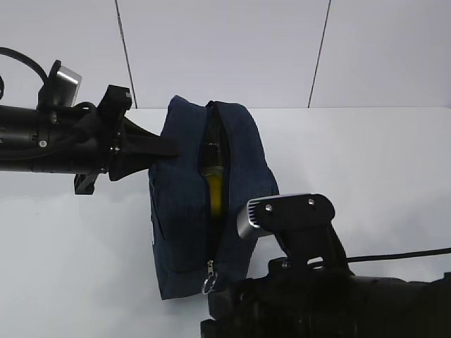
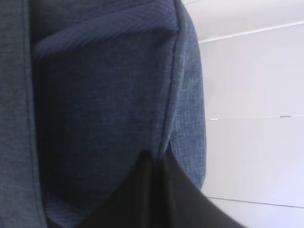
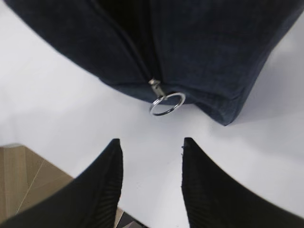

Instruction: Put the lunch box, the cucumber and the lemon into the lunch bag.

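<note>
The slider [image 1: 210, 267] sits tight against the bag's cloth, so the robot's right gripper should next grab the silver ring pull by its loop [image 1: 209, 284] over the empty table.
The dark navy lunch bag [image 1: 190, 211] stands mid-table with its zipper partly undone. A yellow shape, the lemon [image 1: 217, 189] by its colour, shows through the gap. The lunch box and the cucumber are hidden. My left gripper [image 1: 169, 146] reaches in from the left and is shut, its fingertips [image 2: 147, 164] pinched on the seam edge of the lunch bag [image 2: 95, 95]. My right gripper [image 3: 151, 141] is open and empty, low over the table. It stands a short way in front of the silver ring pull [image 3: 167, 103], which hangs at the middle of the bag's near bottom edge [image 1: 210, 285].
The white table [image 1: 366, 162] runs to a white panelled wall [image 1: 225, 49]. In the right wrist view the table's near edge and a wooden floor [image 3: 28, 175] show at the lower left. The left arm's wrist camera [image 1: 285, 211] sits close against the bag's left side.
</note>
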You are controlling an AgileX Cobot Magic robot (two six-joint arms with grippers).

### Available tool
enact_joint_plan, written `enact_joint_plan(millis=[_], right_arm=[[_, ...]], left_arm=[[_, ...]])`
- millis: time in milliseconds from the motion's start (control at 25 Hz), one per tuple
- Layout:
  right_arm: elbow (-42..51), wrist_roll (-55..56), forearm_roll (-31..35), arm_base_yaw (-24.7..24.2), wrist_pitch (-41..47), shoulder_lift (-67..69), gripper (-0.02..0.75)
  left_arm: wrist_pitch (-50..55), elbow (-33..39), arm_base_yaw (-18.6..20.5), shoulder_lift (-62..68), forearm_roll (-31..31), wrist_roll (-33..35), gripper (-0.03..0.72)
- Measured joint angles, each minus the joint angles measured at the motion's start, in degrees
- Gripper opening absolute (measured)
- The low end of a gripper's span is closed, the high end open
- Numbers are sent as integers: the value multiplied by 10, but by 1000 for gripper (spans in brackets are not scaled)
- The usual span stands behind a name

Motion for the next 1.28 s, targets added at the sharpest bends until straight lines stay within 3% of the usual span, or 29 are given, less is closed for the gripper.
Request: enact_joint_plan(millis=[360, 680, 880, 1280], right_arm=[[0, 14, -39, 53, -17, 0, 326], [47, 99, -40, 160, -184, 8, 326], [69, 175, -52, 169, -236, 49, 326], [59, 304, -166, 171, -370, 146, 326]], left_arm=[[3, 0, 0, 0, -2, 0, -6], [2, 0, 0, 0, -4, 0, -6], [-1, 0, 0, 0, -6, 0, -6], [-5, 0, 0, 0, -6, 0, -6]])
